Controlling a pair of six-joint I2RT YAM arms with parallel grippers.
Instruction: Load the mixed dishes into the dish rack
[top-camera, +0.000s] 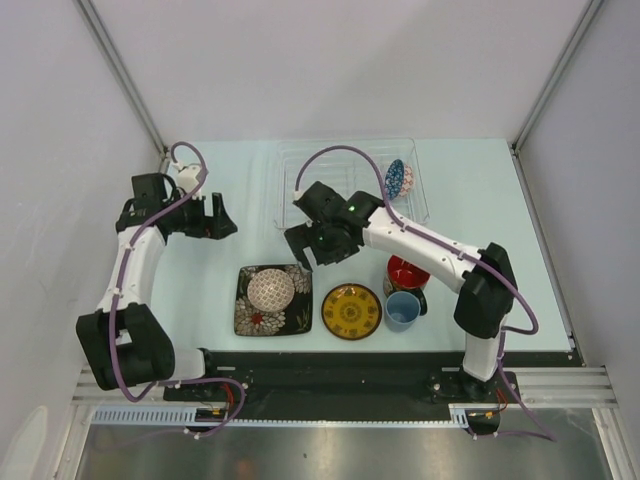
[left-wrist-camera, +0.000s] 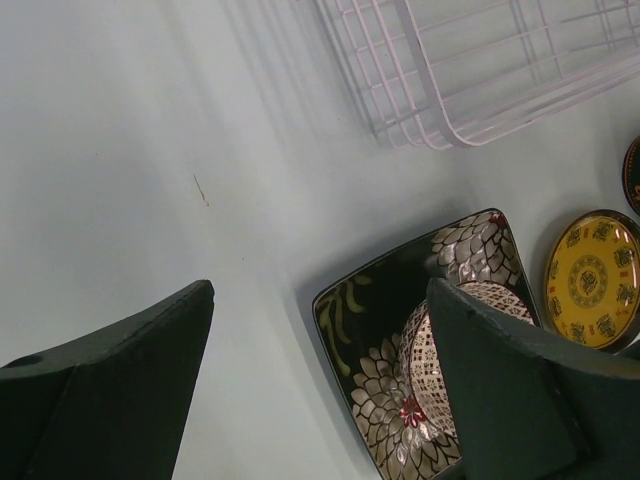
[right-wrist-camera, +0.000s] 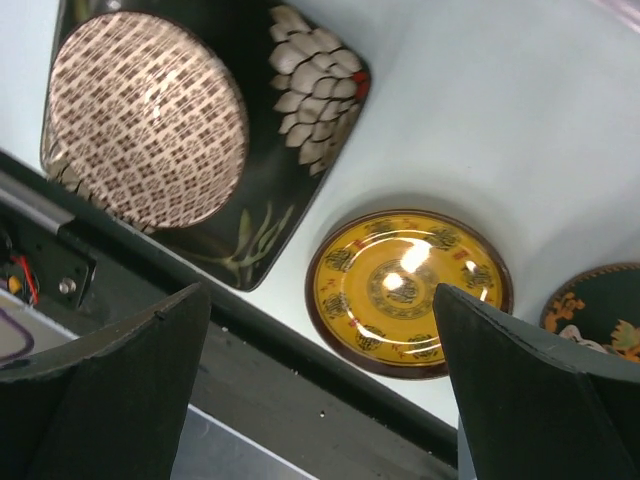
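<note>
Next, my right gripper picks up the pinkish-white patterned bowl by its rim (top-camera: 292, 290), which leaves the bowl's rounded body free to sit in the dish rack (top-camera: 288, 172).
The clear dish rack (top-camera: 288, 172) stands at the back centre; the blue mosaic bowl (top-camera: 395, 178) stands on edge in its right part. The pinkish-white patterned bowl (top-camera: 271, 290) stands upright on the black square floral plate (top-camera: 246, 315). To their right are the yellow dark-rimmed plate (top-camera: 351, 311), the red-inside cup (top-camera: 407, 271) and the light blue cup (top-camera: 402, 310). My right gripper (top-camera: 310, 245) is open and empty, hovering above the plates by the rack's front edge. My left gripper (top-camera: 215, 218) is open and empty, left of the rack.
The left wrist view shows the rack's corner (left-wrist-camera: 480, 70), the black plate (left-wrist-camera: 370, 320) with the bowl (left-wrist-camera: 450, 350), and the yellow plate (left-wrist-camera: 590, 275). The right wrist view shows the bowl (right-wrist-camera: 145, 115), the yellow plate (right-wrist-camera: 405, 290) and the table's black front rail (right-wrist-camera: 300, 370).
</note>
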